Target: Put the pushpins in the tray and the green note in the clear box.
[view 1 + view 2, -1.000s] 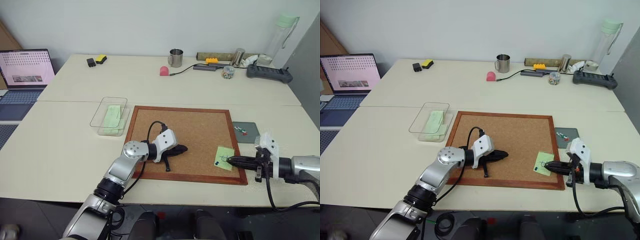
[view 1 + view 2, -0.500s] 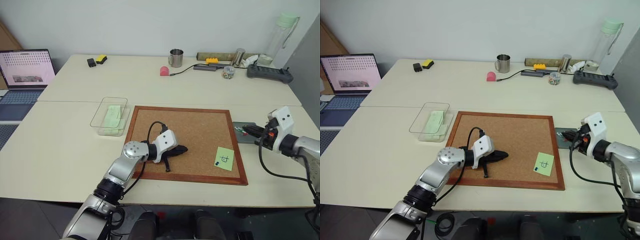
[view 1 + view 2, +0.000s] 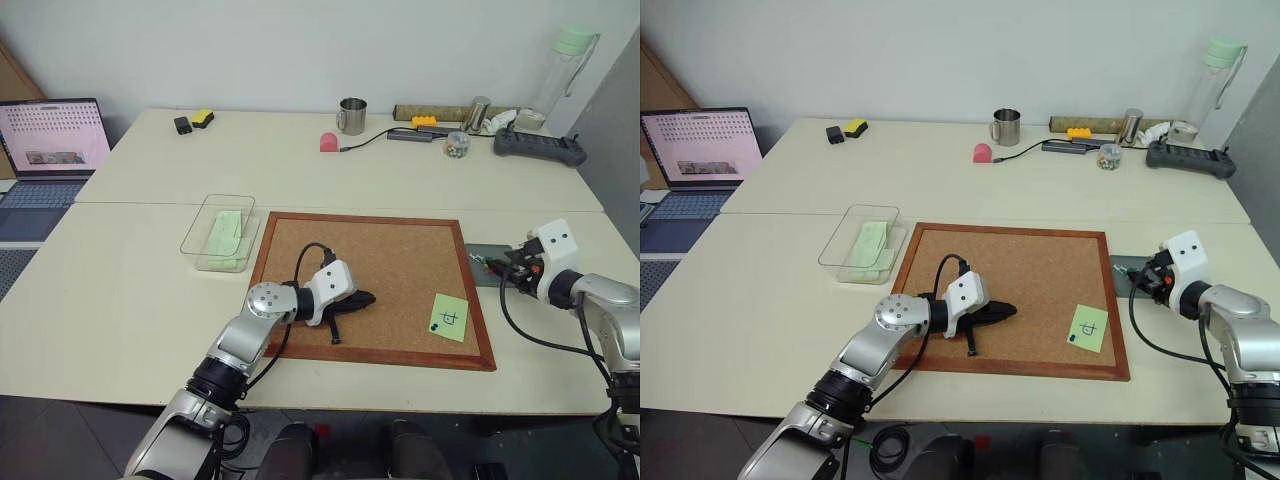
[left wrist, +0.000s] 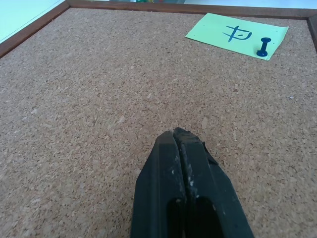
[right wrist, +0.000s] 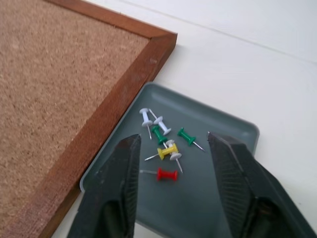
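Note:
The right gripper grabs the blue pushpin by its plastic head next, to release the green note point(image 3: 449, 317) for the clear box.
The green note point(image 3: 449, 317) with its black character lies at the front right of the corkboard point(image 3: 390, 250). A dark blue pushpin point(image 4: 263, 46) is stuck through one corner of the note. Right of the board is the grey tray point(image 5: 233, 124), which holds several pushpins, a red one point(image 5: 167, 174) among them. My right gripper point(image 5: 173, 140) hovers open just over these pins with nothing between its fingers. On the cork near the board's front left, my left gripper point(image 4: 177, 134) rests shut and empty. The clear box point(image 3: 190, 238), left of the board, holds plain green sheets.
A laptop point(image 3: 50, 140) sits at the far left. Along the back of the table are a metal mug point(image 3: 351, 115), a pink object point(image 3: 328, 142), a small jar point(image 3: 456, 145), a power strip point(image 3: 538, 147) and a tall bottle point(image 3: 562, 70).
My right gripper left the note at the board's front right, swung out over the tray and opened. The left arm stayed still.

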